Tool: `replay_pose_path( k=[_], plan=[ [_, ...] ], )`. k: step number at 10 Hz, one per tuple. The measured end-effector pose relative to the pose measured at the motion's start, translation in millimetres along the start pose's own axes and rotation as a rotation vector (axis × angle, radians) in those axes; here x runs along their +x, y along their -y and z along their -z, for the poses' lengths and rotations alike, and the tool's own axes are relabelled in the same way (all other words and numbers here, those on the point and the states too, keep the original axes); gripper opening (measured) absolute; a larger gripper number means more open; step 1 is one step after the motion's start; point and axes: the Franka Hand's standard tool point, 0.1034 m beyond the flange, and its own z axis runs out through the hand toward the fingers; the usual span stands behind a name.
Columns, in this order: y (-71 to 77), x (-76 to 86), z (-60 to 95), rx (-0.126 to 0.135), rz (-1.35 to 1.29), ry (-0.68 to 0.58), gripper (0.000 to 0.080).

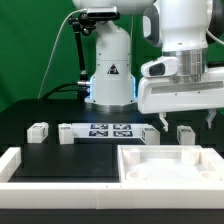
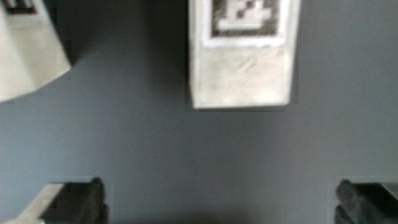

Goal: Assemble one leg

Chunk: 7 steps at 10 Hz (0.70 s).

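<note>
My gripper picks up the white leg by its tagged body (image 1: pixel 186 134) (image 2: pixel 244 18) next, to assemble the leg onto the white square panel.
Several small white legs with tags lie on the dark table: one (image 1: pixel 38 130) at the exterior view's left, one (image 1: pixel 147 133) beside the marker board, and one (image 1: pixel 185 132) under my gripper (image 1: pixel 183 117). The gripper hangs above the table with its jaws wide apart and nothing between them. In the wrist view a leg (image 2: pixel 240 50) with its tag uppermost lies on the table ahead of the gripper (image 2: pixel 222 205), apart from the dark fingertips (image 2: pixel 71 205). Part of another white piece (image 2: pixel 25 50) shows at that view's edge.
The marker board (image 1: pixel 105 130) lies flat at mid-table. The large white square panel (image 1: pixel 165 162) lies at the front right. A white raised border (image 1: pixel 20 165) runs along the front left. The robot's base (image 1: pixel 110 70) stands behind.
</note>
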Motion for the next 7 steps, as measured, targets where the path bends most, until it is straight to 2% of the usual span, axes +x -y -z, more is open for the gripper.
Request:
replay_pose_path(
  k=[2, 4, 6, 7],
  plan=[
    [-1.8, -1.9, -0.5, -0.006, 0.002, 0.044, 0.0649],
    [-4.9, -7.2, -0.3, -0.024, 0.011, 0.228, 0.0649],
    [0.3, -8.1, -4.6, -0.03, 0.011, 0.348, 0.0649],
    [-0.3, -17.1, -4.9, -0.041, 0.01, 0.456, 0.0649]
  ],
)
